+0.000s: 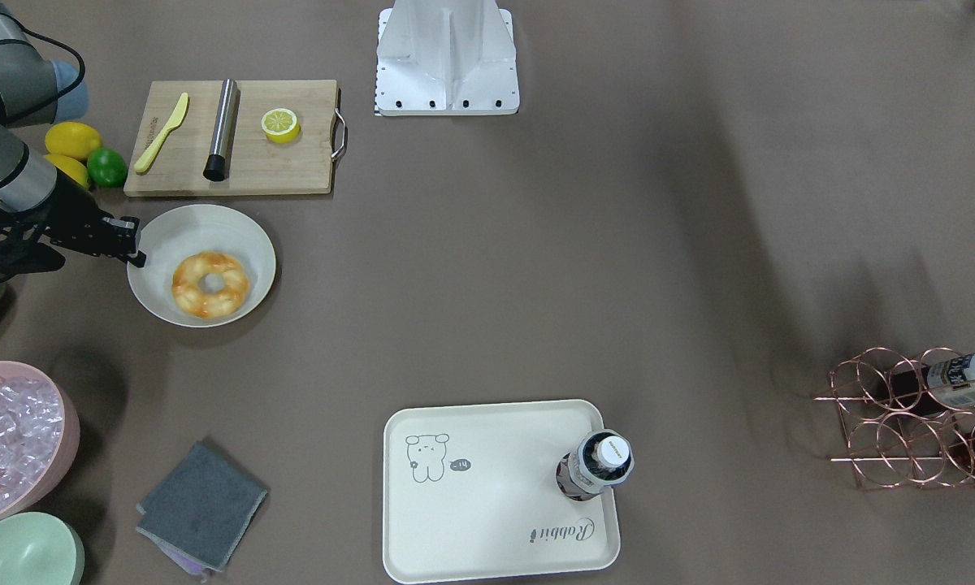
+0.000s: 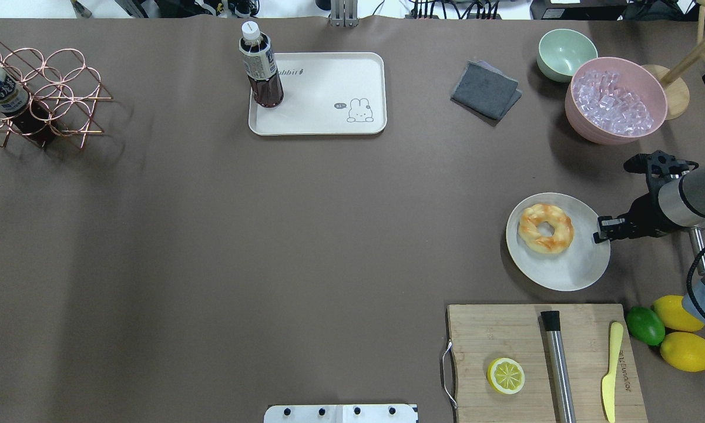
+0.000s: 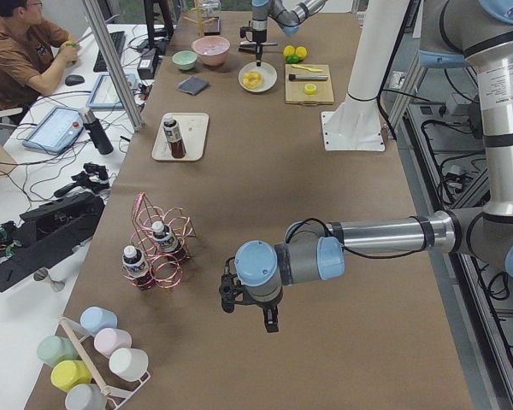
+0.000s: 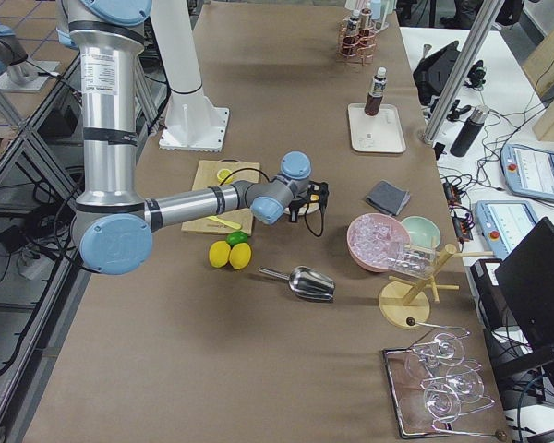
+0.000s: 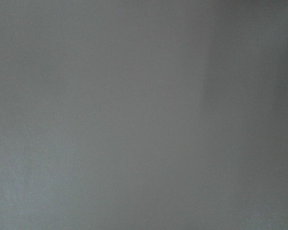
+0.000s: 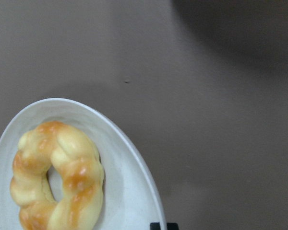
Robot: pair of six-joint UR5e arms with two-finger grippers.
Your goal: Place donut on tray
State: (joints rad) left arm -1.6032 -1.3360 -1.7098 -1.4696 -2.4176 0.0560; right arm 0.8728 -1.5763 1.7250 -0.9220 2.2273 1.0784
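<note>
My right gripper already has the plate by its rim [image 1: 140, 250] and should carry it next, to bring the donut over to the cream tray [image 1: 487, 496].
The donut [image 1: 210, 283] lies on a round off-white plate [image 1: 244, 236] on the robot's right side of the table. It also shows in the overhead view [image 2: 545, 228] and the right wrist view [image 6: 57, 177]. The cream tray [image 1: 487, 496] with the rabbit drawing sits at the far edge [image 2: 323, 111], and a dark bottle [image 1: 595, 465] stands in one corner of it. My right gripper [image 1: 136, 242] is closed on the plate's outer rim [image 2: 599, 229], beside the donut without touching it. My left gripper [image 3: 248, 313] shows only in the exterior left view, so I cannot tell if it is open or shut.
A wooden cutting board [image 1: 292, 171] holds a lemon half [image 1: 280, 125], a steel rod [image 1: 222, 128] and a yellow knife [image 1: 161, 132]. Lemons and a lime [image 1: 107, 166] lie beside it. A pink ice bowl [image 2: 615, 106], a green bowl [image 2: 566, 54], a grey cloth [image 2: 485, 89] and a copper rack [image 2: 41, 97] stand around.
</note>
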